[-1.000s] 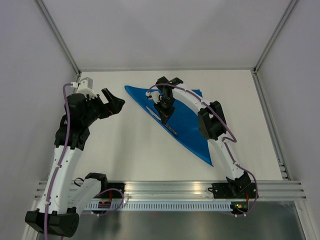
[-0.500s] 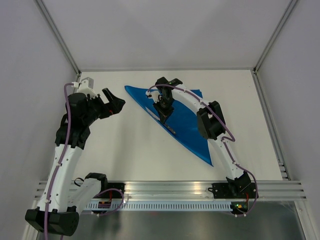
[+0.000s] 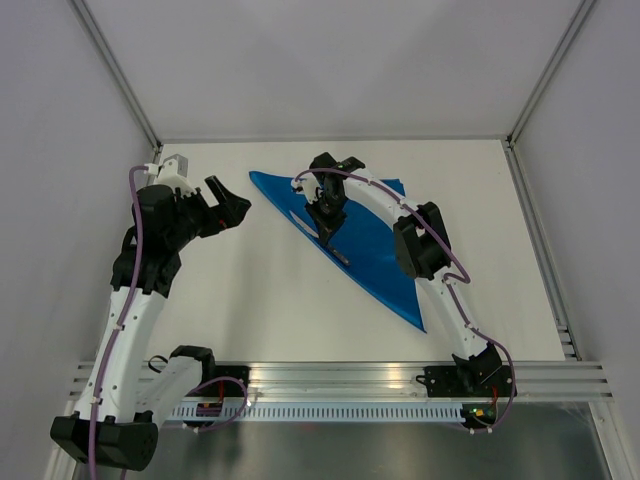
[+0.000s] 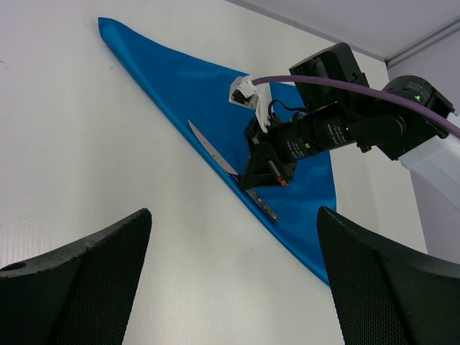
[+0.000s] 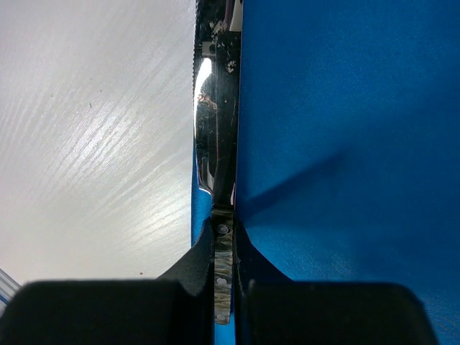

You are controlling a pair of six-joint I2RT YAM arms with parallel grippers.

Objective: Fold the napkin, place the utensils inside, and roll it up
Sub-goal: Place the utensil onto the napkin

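Note:
I need to let go of the knife (image 4: 213, 150) with my right gripper, because the knife runs along the napkin's long edge and cloth shows beside the knife's handle.
The napkin (image 3: 378, 255) is a bright-blue cloth folded into a triangle on the white table, also seen in the left wrist view (image 4: 180, 86) and filling the right half of the right wrist view (image 5: 345, 144). A knife (image 4: 213, 150) with a silver blade (image 5: 214, 136) and dark handle runs along the napkin's long left edge. My right gripper (image 3: 328, 228) is shut on the knife's handle (image 5: 223, 259). My left gripper (image 3: 232, 205) is open and holds nothing, left of the napkin and apart from it; its black fingers (image 4: 79, 280) frame bare table.
The white table (image 3: 250, 290) is bounded by grey walls at the back and sides. A metal rail (image 3: 340, 378) with both arm bases runs along the near edge. The right arm (image 3: 420, 240) arches over the napkin's middle.
My right gripper has shifted the knife slightly up and left along the napkin's edge. The left arm has barely moved.

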